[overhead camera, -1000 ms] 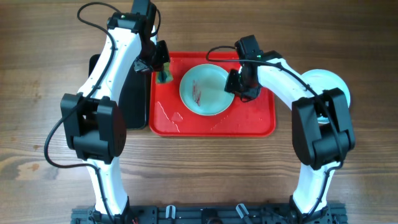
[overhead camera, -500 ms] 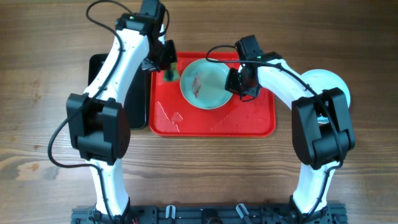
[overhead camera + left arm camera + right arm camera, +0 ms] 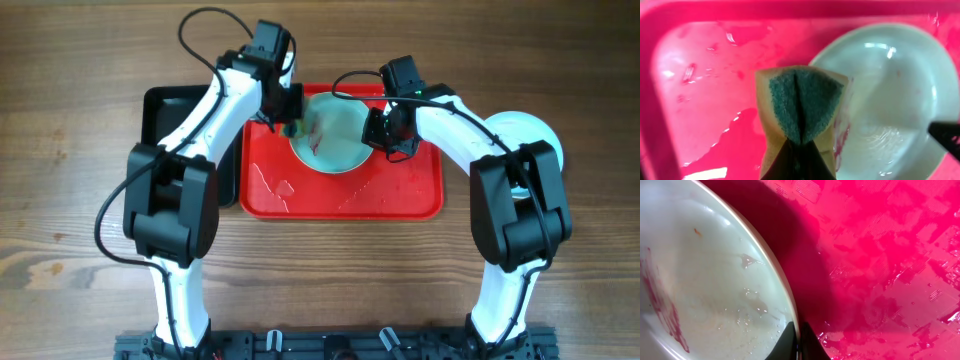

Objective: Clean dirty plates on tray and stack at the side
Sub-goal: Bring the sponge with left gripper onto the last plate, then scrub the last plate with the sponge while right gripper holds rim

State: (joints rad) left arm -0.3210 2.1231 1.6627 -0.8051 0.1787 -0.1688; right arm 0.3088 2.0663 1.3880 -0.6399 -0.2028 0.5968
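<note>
The sponge is mostly over the tray's bottom and would end up against the plate's rim if I opened my left gripper now. I should keep holding the sponge.
A pale blue plate (image 3: 338, 142) with a reddish smear (image 3: 316, 138) stands tilted in the red tray (image 3: 400, 195). My right gripper (image 3: 377, 138) is shut on its right rim; in the right wrist view the rim runs between the closed fingertips (image 3: 799, 341), and the plate (image 3: 705, 275) shows a red streak (image 3: 662, 307). My left gripper (image 3: 289, 123) is shut on a yellow sponge with a green scrub face (image 3: 801, 102), at the left edge of the plate (image 3: 890, 95). The left gripper (image 3: 799, 162) pinches the sponge's lower end.
A black tray (image 3: 160, 110) lies left of the red tray, partly under my left arm. A white plate (image 3: 530, 132) sits on the wood at the right, behind my right arm. Water drops and wet patches cover the floor of the red tray (image 3: 705, 110).
My left arm has swung right, carrying the sponge from the tray's back left corner to the plate's left edge. My right gripper has shut on the plate's rim, and the plate is tilted up.
</note>
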